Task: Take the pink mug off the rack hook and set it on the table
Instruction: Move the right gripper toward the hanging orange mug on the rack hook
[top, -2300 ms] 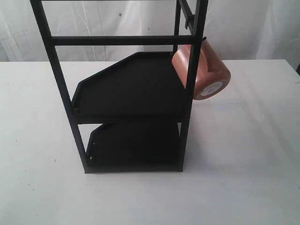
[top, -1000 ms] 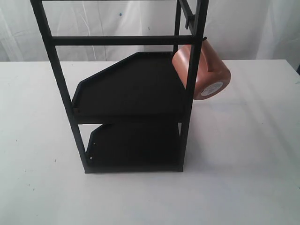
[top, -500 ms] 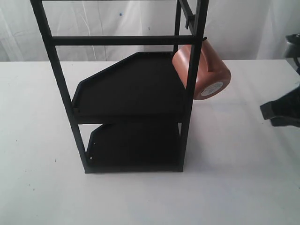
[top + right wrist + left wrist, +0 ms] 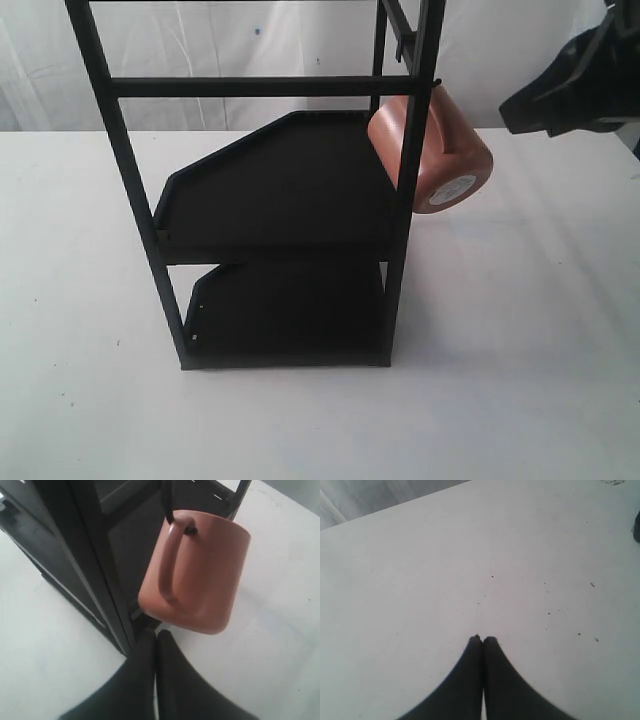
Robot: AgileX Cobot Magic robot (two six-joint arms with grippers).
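Note:
My right gripper will grab the pink mug (image 4: 205, 575) by its loop handle (image 4: 169, 562) next, to lift the mug off the rack hook.
The pink mug (image 4: 445, 150) hangs tilted by its handle on the rack hook (image 4: 437, 82), its white sticker facing down and to the right. Right of it, and apart from it, my right gripper (image 4: 508, 112) hovers at about hook height. In the right wrist view the mug (image 4: 205, 575) hangs with its loop handle (image 4: 166, 562) over the hook (image 4: 190, 529). There the right gripper (image 4: 156, 632) is shut and empty, a short way from the mug's base. My left gripper (image 4: 482, 639) is shut over the bare table (image 4: 470, 555). It is out of the exterior view.
The tall black rack (image 4: 280, 190) has two dark shelves and stands mid-table, its corner post (image 4: 410, 160) right beside the mug. The white table (image 4: 520, 330) stretches right and in front of the rack. A pale curtain hangs behind.
My right arm entered at the right edge half a second ago, low over the table, and has risen to the upper right. The mug still hangs on the hook.

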